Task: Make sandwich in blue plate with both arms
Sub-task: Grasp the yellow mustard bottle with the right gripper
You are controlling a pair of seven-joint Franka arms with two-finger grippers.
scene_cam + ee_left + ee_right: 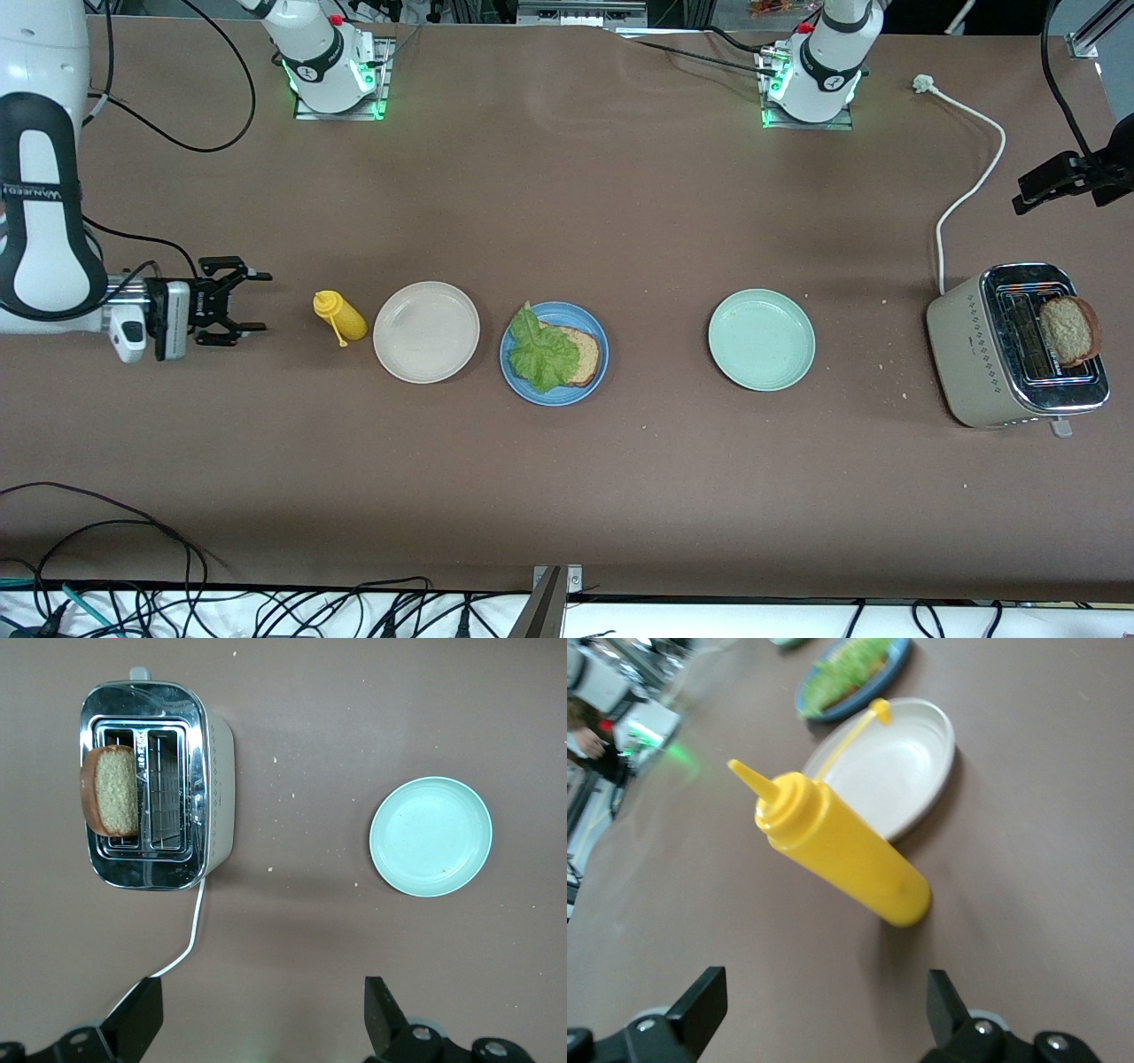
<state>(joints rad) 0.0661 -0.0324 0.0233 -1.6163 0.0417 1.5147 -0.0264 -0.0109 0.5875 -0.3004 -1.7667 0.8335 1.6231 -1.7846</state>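
My right gripper is going to pick up the yellow squeeze bottle next by its straight-sided body (350, 321), because the bottle's top slopes into a narrow nozzle.
The blue plate (567, 313) sits mid-table and holds one bread slice (586, 356) with a green lettuce leaf (542, 353) on top. A second bread slice (1070, 330) stands in the toaster (983, 354) at the left arm's end. My right gripper (264, 302) is open just above the table, its fingers pointing at a yellow squeeze bottle (341, 317) and apart from it. My left gripper (263, 997) is open and empty, high over bare table between the toaster (217, 788) and a mint-green plate (431, 836). It shows at the right edge of the front view.
A beige plate (426, 331) lies between the yellow bottle and the blue plate. The mint-green plate (761, 339) is bare. The toaster's white cord (970, 168) runs toward the left arm's base. Crumbs dot the table near the toaster.
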